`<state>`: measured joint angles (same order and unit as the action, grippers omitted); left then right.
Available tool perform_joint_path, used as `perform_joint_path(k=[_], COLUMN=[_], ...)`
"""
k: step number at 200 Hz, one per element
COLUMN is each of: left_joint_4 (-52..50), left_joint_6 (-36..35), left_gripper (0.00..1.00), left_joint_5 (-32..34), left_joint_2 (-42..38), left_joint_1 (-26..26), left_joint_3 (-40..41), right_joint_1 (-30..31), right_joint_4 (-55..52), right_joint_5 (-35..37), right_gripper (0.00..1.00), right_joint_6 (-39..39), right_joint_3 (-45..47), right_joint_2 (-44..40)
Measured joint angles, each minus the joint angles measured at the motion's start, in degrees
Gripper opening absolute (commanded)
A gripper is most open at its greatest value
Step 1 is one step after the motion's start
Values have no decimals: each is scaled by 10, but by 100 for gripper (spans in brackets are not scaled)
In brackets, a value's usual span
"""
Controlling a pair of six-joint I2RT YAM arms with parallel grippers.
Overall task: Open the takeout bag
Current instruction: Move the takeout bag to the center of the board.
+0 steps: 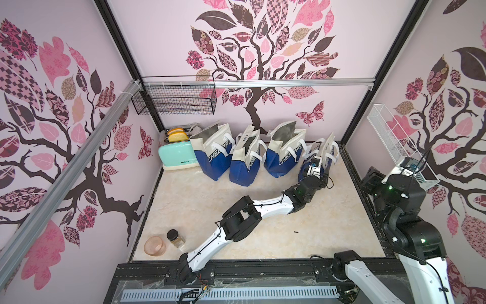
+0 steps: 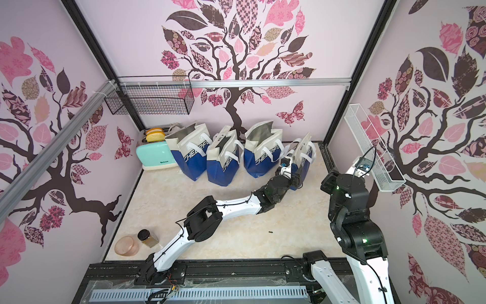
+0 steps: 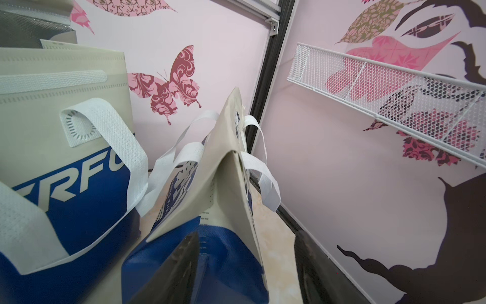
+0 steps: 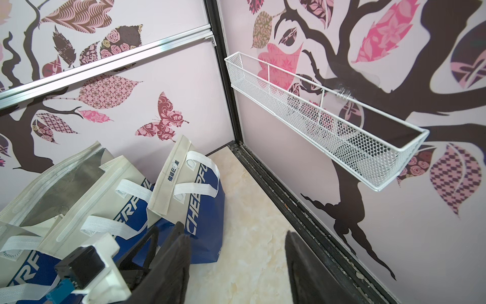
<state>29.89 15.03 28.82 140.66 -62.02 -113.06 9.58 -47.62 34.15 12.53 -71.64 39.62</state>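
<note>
My left gripper grabs the takeout bag [image 1: 328,150] by its near side edge next, so the folded top stays free for my right gripper to open.
The takeout bag [image 1: 328,150] [image 2: 305,151] is the rightmost of a row at the back wall, blue below and beige above. Its top is folded flat shut and its white handles hang loose. My left gripper [image 1: 314,164] [image 2: 285,164] reaches to its near side. In the left wrist view this gripper [image 3: 247,237] is open around the lower side edge of the bag [image 3: 226,184], with bare floor showing before the far finger. My right gripper [image 1: 370,177] [image 4: 235,231] hangs open and empty over the floor to the right of the bag [image 4: 189,184].
Three more bags [image 1: 247,160] of the same kind stand open to the left. A mint toaster [image 1: 178,156] with bread sits in the back left corner. A jar [image 1: 175,238] and a pink bowl [image 1: 155,245] are at the front left. A white mesh basket [image 1: 391,136] hangs on the right wall, a black wire basket [image 1: 173,100] at the back.
</note>
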Motion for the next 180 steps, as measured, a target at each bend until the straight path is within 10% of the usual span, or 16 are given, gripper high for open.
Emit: perform_joint_path(k=[180], left_joint_4=[-26], left_joint_6=[61], left_gripper=[38], left_joint_5=[10], left_joint_2=[102], left_joint_1=[1], left_joint_3=[-142], right_joint_1=[13], right_joint_4=[-9], right_joint_5=[15], right_gripper=[61], right_joint_6=[-35], right_joint_3=[-12], right_joint_2=[-2])
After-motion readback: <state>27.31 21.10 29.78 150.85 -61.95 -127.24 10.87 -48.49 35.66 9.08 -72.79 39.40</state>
